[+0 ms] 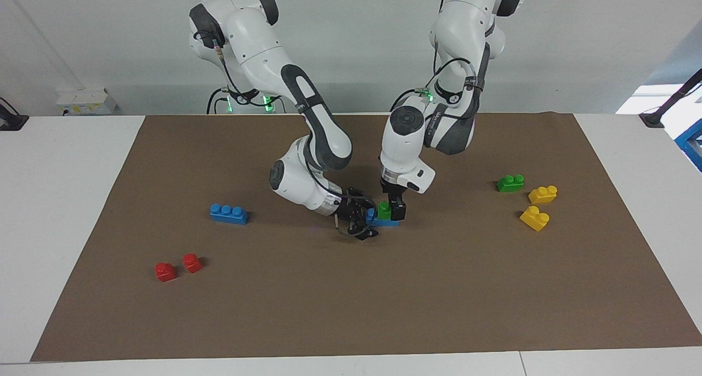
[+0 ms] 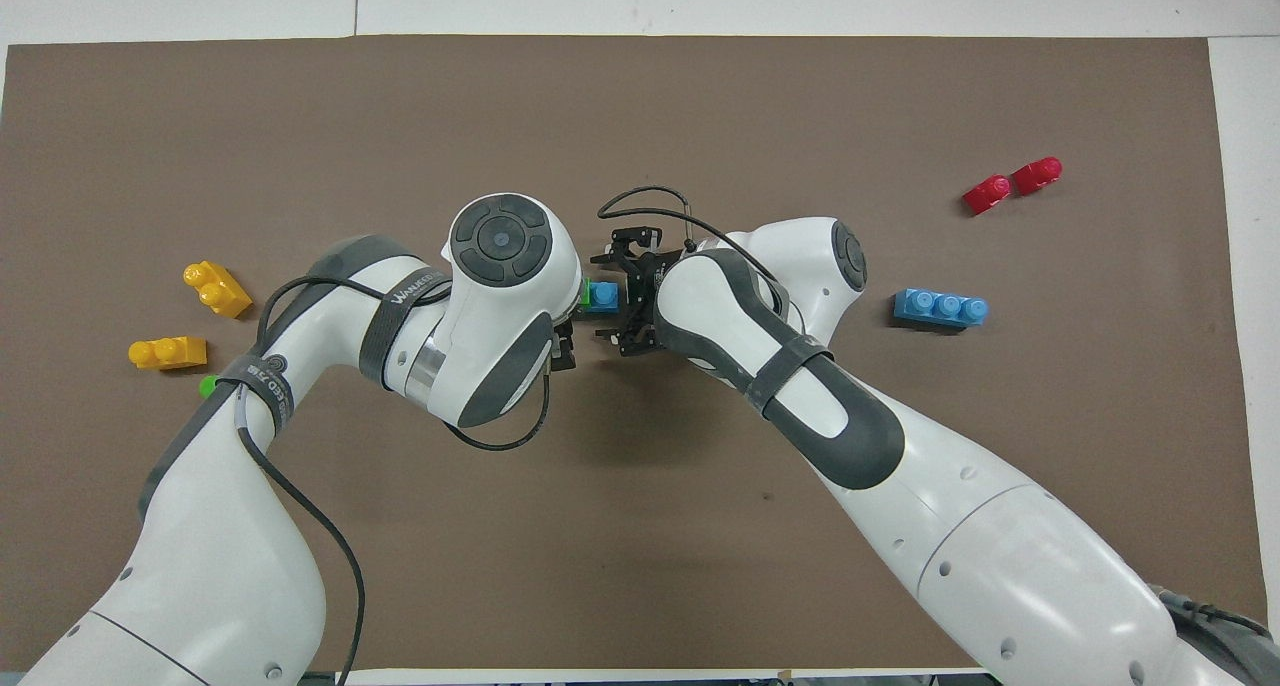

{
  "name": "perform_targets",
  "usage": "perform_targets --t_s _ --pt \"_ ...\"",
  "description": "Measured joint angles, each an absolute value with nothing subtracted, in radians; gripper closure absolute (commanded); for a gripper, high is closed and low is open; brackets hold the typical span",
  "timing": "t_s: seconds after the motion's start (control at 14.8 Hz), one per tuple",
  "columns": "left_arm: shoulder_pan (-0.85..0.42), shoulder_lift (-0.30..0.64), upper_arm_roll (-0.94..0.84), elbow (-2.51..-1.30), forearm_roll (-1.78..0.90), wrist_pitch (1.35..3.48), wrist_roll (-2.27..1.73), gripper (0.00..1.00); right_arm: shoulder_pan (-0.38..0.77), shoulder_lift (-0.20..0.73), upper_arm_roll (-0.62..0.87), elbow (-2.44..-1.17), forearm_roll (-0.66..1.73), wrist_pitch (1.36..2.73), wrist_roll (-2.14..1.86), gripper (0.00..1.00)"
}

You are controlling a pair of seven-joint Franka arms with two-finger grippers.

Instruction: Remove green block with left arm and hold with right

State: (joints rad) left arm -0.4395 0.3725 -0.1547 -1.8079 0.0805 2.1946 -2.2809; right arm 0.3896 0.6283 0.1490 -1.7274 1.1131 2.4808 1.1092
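Observation:
I will next grab the blue brick by its end [image 2: 606, 296] with my right gripper. This will keep the stack steady while the green block [image 2: 585, 294] comes off.
A green block [image 1: 384, 210] sits on a three-stud blue brick [image 1: 387, 222] at the middle of the brown mat. My left gripper [image 1: 392, 210] comes down from above and is shut on the green block. In the overhead view the left arm's wrist covers it, and only a sliver of the green block [image 2: 584, 292] and the blue brick's end [image 2: 604, 297] show. My right gripper [image 1: 368, 217] is open and low at the blue brick's end toward the right arm, with one finger on each side of that end; it also shows in the overhead view [image 2: 609, 300].
A second green block [image 1: 510, 183] and two yellow bricks [image 1: 543, 194] [image 1: 534, 218] lie toward the left arm's end. A blue three-stud brick [image 1: 228, 214] and two red bricks [image 1: 165, 271] [image 1: 192, 262] lie toward the right arm's end.

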Motion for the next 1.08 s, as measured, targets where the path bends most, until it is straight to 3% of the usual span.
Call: perform_targets --t_s 0.13,0.2,0.61,0.67,0.81,0.88,0.94,1.01,1.08 --pt "-0.439 0.372 -0.153 -1.808 0.081 2.195 -2.280 0.00 0.390 0.625 0.149 -1.729 1.114 2.480 1.110 0.85" --pt "-0.439 0.372 -0.153 -1.808 0.081 2.195 -2.280 0.00 0.390 0.624 0.149 -1.728 1.114 2.483 1.110 1.00" --pt "-0.439 0.372 -0.152 -1.808 0.081 2.195 -2.279 0.01 0.389 0.621 0.148 -1.726 1.115 2.490 1.110 1.00" --pt "-0.439 0.372 -0.152 -1.808 0.081 2.195 -2.279 0.06 0.389 0.621 0.148 -1.726 1.115 2.490 1.110 1.00" --pt "-0.439 0.372 -0.152 -1.808 0.081 2.195 -2.278 0.42 0.389 0.621 0.148 -1.726 1.115 2.490 1.110 1.00" --pt "-0.439 0.372 -0.152 -1.808 0.081 2.195 -2.278 0.72 0.389 0.621 0.148 -1.726 1.115 2.490 1.110 1.00" --pt "-0.439 0.371 -0.152 -1.808 0.081 2.195 -2.278 0.93 0.389 0.621 0.148 -1.726 1.115 2.490 1.110 1.00" --pt "-0.438 0.371 -0.151 -1.807 0.084 2.200 -2.278 1.00 0.389 0.621 0.148 -1.726 1.115 2.489 1.110 1.00" --pt "-0.438 0.371 -0.148 -1.802 0.090 2.204 -2.277 1.00 0.389 0.621 0.148 -1.726 1.115 2.489 1.110 1.00"
